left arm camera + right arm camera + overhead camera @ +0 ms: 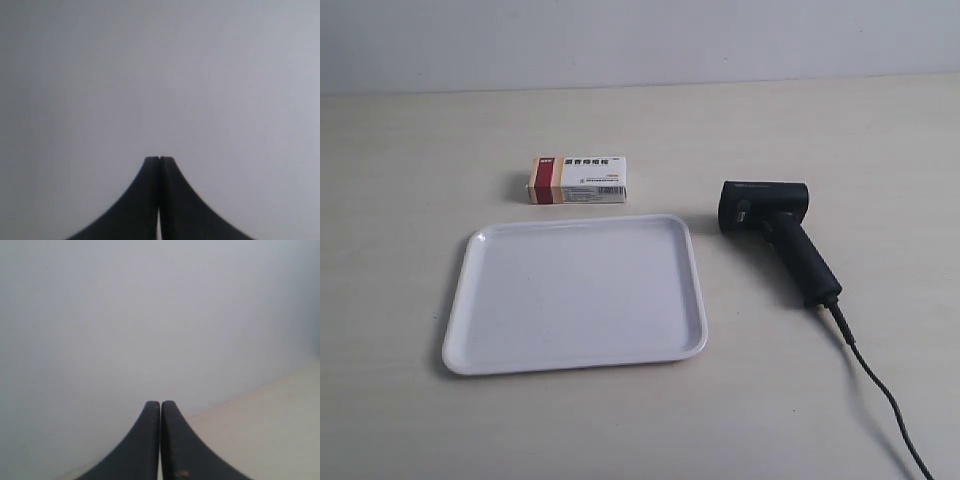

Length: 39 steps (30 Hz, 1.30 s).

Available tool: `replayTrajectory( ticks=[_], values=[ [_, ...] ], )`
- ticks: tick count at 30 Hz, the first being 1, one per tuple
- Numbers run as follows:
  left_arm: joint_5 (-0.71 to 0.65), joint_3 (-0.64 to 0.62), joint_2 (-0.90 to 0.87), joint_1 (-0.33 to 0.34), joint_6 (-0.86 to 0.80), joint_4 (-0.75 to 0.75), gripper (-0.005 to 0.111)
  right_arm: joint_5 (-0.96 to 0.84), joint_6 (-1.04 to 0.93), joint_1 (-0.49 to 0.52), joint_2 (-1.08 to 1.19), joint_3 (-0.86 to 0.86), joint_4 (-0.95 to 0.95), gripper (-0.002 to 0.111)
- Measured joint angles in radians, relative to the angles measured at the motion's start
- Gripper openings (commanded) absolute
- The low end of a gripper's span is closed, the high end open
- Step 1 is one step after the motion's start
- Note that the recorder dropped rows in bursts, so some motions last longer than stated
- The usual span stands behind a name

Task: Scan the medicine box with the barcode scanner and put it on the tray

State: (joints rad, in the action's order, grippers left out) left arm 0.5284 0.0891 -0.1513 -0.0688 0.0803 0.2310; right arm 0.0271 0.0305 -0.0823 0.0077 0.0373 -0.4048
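Note:
My left gripper needs to hold the medicine box [577, 180] still for scanning, so next it should grab the box by its red and orange end [542, 180].
The medicine box [577, 180], white with a dark red and orange end, lies flat on the table just behind the tray [480, 300]. The white tray holds nothing. To its right the black barcode scanner [775, 235] lies on its side, with its cable [880, 390] trailing toward the front right. Neither arm shows in the exterior view. My left gripper [159, 159] is shut with nothing in it and faces a plain grey wall. My right gripper [160, 403] is also shut and bare, pointing at the wall and a strip of table [280, 430].
The beige table [820, 120] runs back to a pale wall [640, 40]. No other objects show on it.

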Motion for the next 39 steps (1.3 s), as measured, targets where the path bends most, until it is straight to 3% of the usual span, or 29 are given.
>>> replayTrajectory(
  ticks=[3, 6, 9, 12, 15, 17, 19, 22, 25, 27, 29, 32, 34, 39],
  values=[
    [-0.011, 0.082, -0.234, 0.000, -0.080, 0.036, 0.000, -0.018, 0.000, 0.000, 0.053, 0.066, 0.008, 0.000],
    [-0.073, 0.181, -0.536, 0.002, -0.026, -0.083, 0.000, -0.050, 0.000, 0.000, 0.168, 0.110, 0.012, 0.000],
    [-0.190, 0.325, -0.826, 0.002, 0.117, -0.338, 0.000, -0.078, -0.005, 0.000, 0.303, 0.122, 0.014, 0.000],
    [-0.307, 0.463, -1.091, -0.033, 0.337, -0.709, 0.000, -0.099, -0.021, 0.000, 0.445, 0.143, 0.014, 0.000],
    [-0.329, 0.587, -1.313, -0.090, 0.612, -1.121, 0.000, -0.120, -0.040, 0.000, 0.581, 0.175, 0.012, 0.000],
    [-0.265, 0.675, -1.435, -0.113, 0.898, -1.468, 0.000, -0.127, -0.054, -0.011, 0.657, 0.197, 0.012, 0.000],
    [-0.106, 0.771, -1.532, -0.116, 1.110, -1.739, 0.000, -0.127, -0.062, -0.039, 0.716, 0.208, 0.012, 0.000],
    [0.106, 0.929, -1.643, -0.116, 1.258, -1.911, 0.000, -0.101, -0.070, -0.091, 0.793, 0.214, 0.012, 0.000],
    [0.123, 1.039, -1.718, -0.116, 1.291, -1.955, 0.003, -0.066, -0.071, -0.142, 0.861, 0.214, 0.012, 0.000],
    [0.102, 1.093, -1.763, -0.116, 1.285, -1.964, 0.016, -0.033, -0.071, -0.171, 0.895, 0.214, 0.012, 0.000],
    [0.086, 1.144, -1.821, -0.116, 1.283, -1.968, 0.038, 0.008, -0.071, -0.193, 0.927, 0.214, 0.012, 0.000],
    [0.078, 1.210, -1.904, -0.116, 1.283, -1.973, 0.083, 0.048, -0.071, -0.208, 0.963, 0.214, 0.014, 0.000],
    [0.080, 1.239, -1.951, -0.116, 1.268, -1.974, 0.106, 0.058, -0.071, -0.210, 0.979, 0.216, 0.014, 0.000],
    [0.185, 1.293, -2.055, -0.116, 1.076, -1.979, 0.104, 0.079, -0.071, -0.210, 1.003, 0.216, 0.018, 0.000]
  ],
)
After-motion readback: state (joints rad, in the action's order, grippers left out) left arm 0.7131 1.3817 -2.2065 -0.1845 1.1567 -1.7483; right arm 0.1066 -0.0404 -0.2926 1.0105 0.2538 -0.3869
